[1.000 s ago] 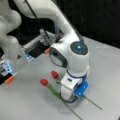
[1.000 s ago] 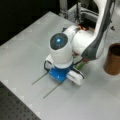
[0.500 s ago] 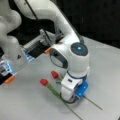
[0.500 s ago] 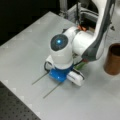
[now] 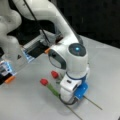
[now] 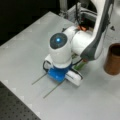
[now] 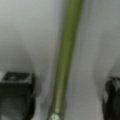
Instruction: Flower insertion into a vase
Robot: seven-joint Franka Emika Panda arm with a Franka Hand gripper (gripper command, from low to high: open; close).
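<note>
I'll grab the flower by its green stem (image 7: pixel 67 55) for the vase.
Two flowers with red heads (image 5: pixel 44 82) (image 5: pixel 55 74) lie on the grey table, their thin stems (image 5: pixel 93 103) (image 6: pixel 53 89) pointing out from under the robot hand. My gripper (image 7: pixel 62 100) is down at the table over them, open. In the wrist view one green stem (image 7: pixel 65 57) runs between the two dark fingers (image 7: pixel 17 95), with a gap on each side. In both front views the white hand (image 5: pixel 71 86) (image 6: pixel 60 62) hides the fingertips. The dark brown vase (image 6: pixel 113 58) stands upright at a front view's right, apart from the hand.
A grey fixture with blue and orange parts (image 5: pixel 27 53) sits at a front view's left, beside the arm's white base. A metal frame (image 6: pixel 82 15) stands at the back. A dark perforated plate (image 6: pixel 15 107) borders the table at a front view's bottom left.
The hand has sunk slightly toward the table over the stems. The flowers and the vase have not moved.
</note>
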